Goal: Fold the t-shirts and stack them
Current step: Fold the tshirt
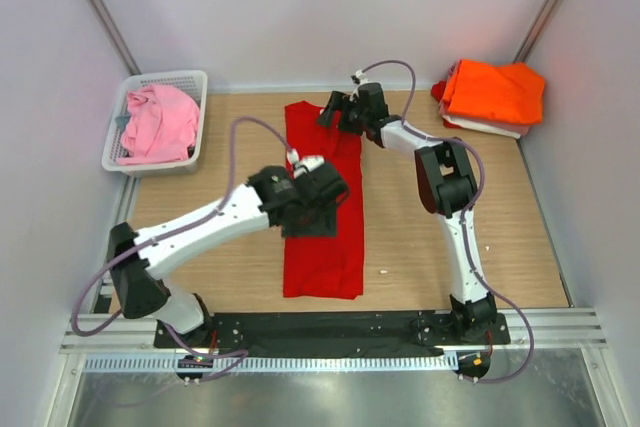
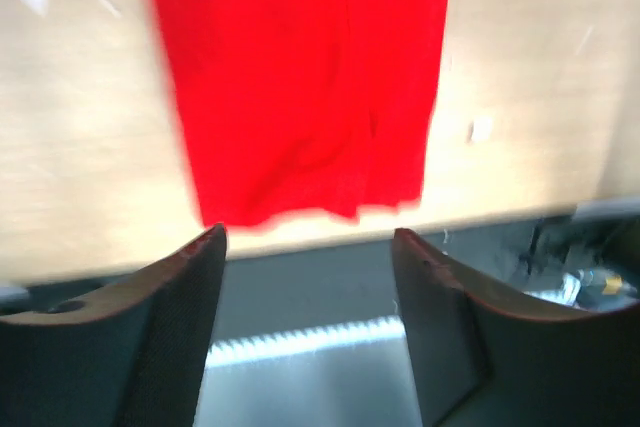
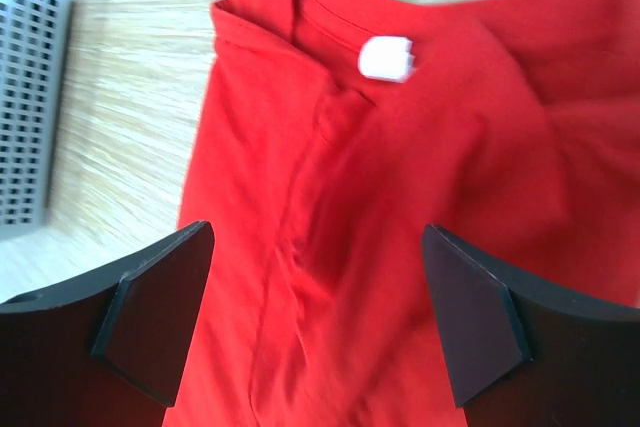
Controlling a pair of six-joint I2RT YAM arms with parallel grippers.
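Note:
My right gripper grabs the red t-shirt's lower-end corner on the scrap side next, to fold toward the t-shirt's collar. It leaves the other corner of that end for my left gripper.
A bright red t-shirt (image 1: 322, 247) lies folded into a long strip down the middle of the table. My left gripper (image 1: 318, 209) is open and empty above its middle; the left wrist view shows the shirt's lower end (image 2: 300, 87) beyond the fingers. My right gripper (image 1: 333, 112) is open and empty over the collar end; the right wrist view shows the collar with its white tag (image 3: 385, 57) between the fingers. A pink t-shirt (image 1: 160, 122) lies bunched in the basket. Folded orange t-shirts (image 1: 495, 92) sit stacked on a white one (image 1: 485, 127) at the back right.
A grey mesh basket (image 1: 190, 82) stands at the back left, its corner in the right wrist view (image 3: 30, 87). Walls close in the table on three sides. A small white scrap (image 1: 384, 272) lies on the wood right of the shirt.

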